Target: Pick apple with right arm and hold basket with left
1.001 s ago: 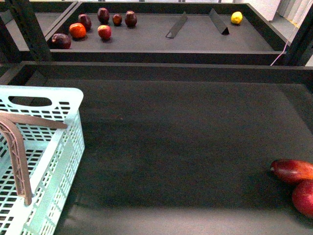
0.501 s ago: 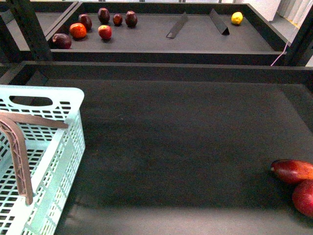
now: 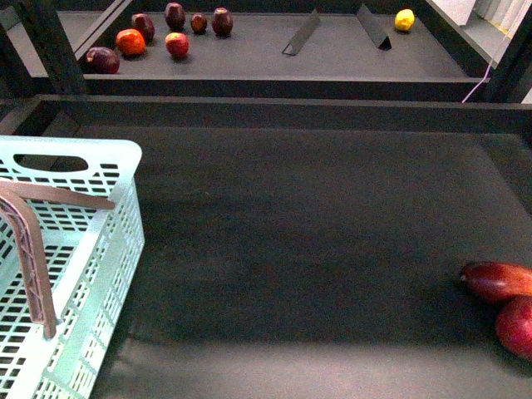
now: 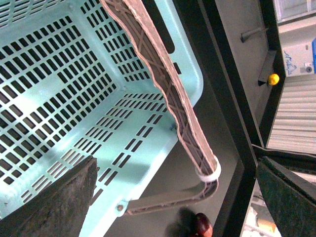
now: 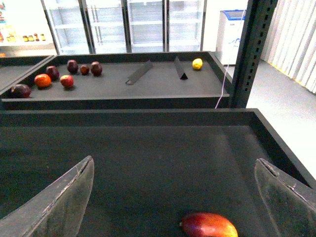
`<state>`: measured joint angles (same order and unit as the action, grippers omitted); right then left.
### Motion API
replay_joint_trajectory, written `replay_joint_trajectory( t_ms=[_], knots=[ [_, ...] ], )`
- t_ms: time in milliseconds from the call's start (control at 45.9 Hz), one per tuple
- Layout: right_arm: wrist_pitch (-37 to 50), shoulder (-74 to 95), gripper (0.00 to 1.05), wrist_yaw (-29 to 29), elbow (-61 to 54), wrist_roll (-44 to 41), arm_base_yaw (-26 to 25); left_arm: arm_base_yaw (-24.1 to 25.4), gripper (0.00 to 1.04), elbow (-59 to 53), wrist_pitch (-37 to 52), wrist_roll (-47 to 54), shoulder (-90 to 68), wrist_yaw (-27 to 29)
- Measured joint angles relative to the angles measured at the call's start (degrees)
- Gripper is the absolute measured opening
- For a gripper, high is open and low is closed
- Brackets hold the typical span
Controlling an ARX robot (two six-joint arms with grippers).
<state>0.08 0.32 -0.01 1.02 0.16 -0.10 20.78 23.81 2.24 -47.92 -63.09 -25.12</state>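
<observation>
My left gripper grabs the basket by its narrow taupe handle next, since the basket's slotted body spreads far wider than the open fingers.
The pale mint-blue basket [image 3: 91, 249] stands at the near left with its taupe handles [image 3: 29, 249] folded over it. The red apple [image 3: 517, 326] lies at the near right edge, partly cut off, touching a darker maroon oval fruit [image 3: 497, 281]. Neither arm shows in the front view. My left gripper [image 4: 175, 197] is open above the basket [image 4: 74, 89], near the handle [image 4: 163, 84] with the white band [image 4: 210, 174]. My right gripper [image 5: 174, 163] is open and empty over the dark table, and the oval fruit [image 5: 209, 225] lies just ahead of it; the apple is out of that view.
The far shelf [image 3: 249, 58] holds several red and dark fruits [image 3: 176, 44], an orange one [image 3: 130, 41], a lemon [image 3: 404, 19] and two black dividers [image 3: 300, 33]. A raised dark rim [image 3: 266, 112] bounds the table. A small red fruit [image 4: 201, 224] shows beyond the basket.
The front view has shifted a little, so the far shelf sits higher in the frame. The basket, the apple and the oval fruit have not moved.
</observation>
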Motion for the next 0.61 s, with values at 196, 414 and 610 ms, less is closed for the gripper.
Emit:
replay_joint_trajectory(
  t_ms=[196,414,610],
  knots=[
    [0.0,0.0,0.96,0.0,0.0,0.0,0.0,-4.7,0.98,6.4,4.0,-6.6,-12.4,5.4],
    [0.0,0.0,0.96,0.0,0.0,0.0,0.0,-9.4,0.98,11.1,3.4,-11.4,-18.3,10.4],
    [0.0,0.0,0.96,0.0,0.0,0.0,0.0,-11.3,0.98,13.7,1.8,-13.3,-21.3,14.0]
  ],
)
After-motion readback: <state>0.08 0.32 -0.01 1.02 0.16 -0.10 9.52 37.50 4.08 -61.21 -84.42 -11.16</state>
